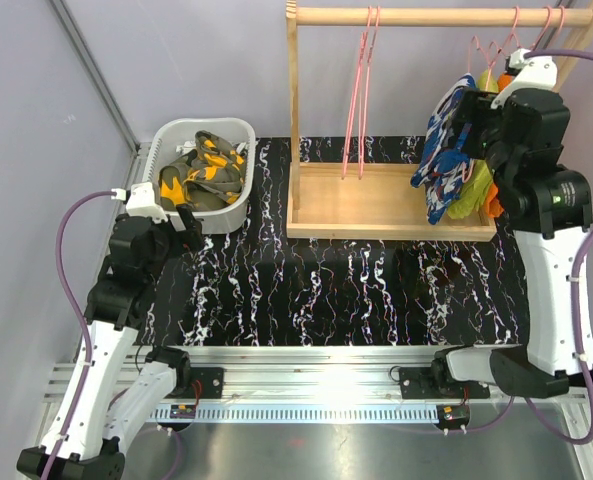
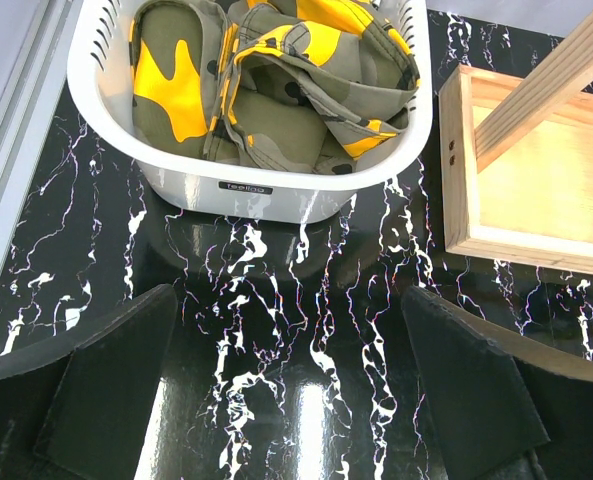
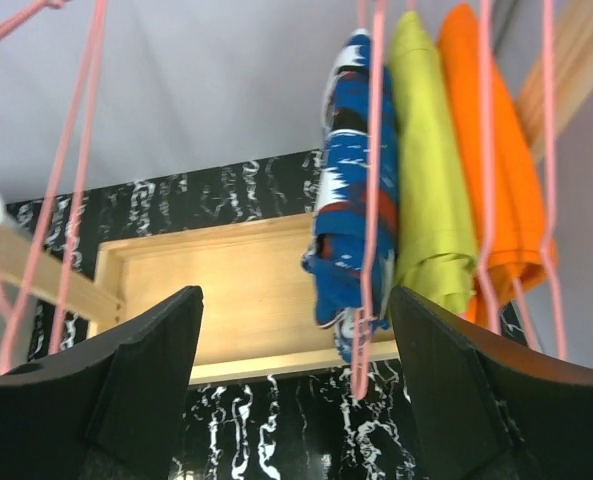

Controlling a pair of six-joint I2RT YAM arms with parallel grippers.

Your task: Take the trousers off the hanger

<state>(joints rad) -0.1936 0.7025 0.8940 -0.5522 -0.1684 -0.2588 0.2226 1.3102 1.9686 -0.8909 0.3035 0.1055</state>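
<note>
The right gripper reaches the pink hanger and grabs its bare near end (image 3: pixel 361 354) next, leaving the hook and blue trousers (image 3: pixel 351 200) free for removal.
The blue trousers with white-red print (image 1: pixel 441 160) hang on a pink hanger (image 3: pixel 371 250) at the right of the wooden rack's rail (image 1: pixel 426 16). My right gripper (image 1: pixel 468 128) is open right beside them; in the right wrist view (image 3: pixel 294 292) the blue trousers (image 3: pixel 351 200) hang just ahead, towards the right finger, untouched. The olive camouflage trousers (image 1: pixel 204 170) lie in the white basket (image 1: pixel 234 215), also in the left wrist view (image 2: pixel 276 90). My left gripper (image 1: pixel 181 218) is open and empty over the table in front of the basket (image 2: pixel 276 190). The black-white-grey trousers are hidden.
A lime-green garment (image 3: pixel 431 190) and an orange garment (image 3: pixel 496 170) hang right of the blue trousers. Two empty pink hangers (image 1: pixel 359 100) hang on the left part of the rail. The rack's wooden base tray (image 1: pixel 376 200) sits on the black marbled table. Grey walls stand behind and to the left.
</note>
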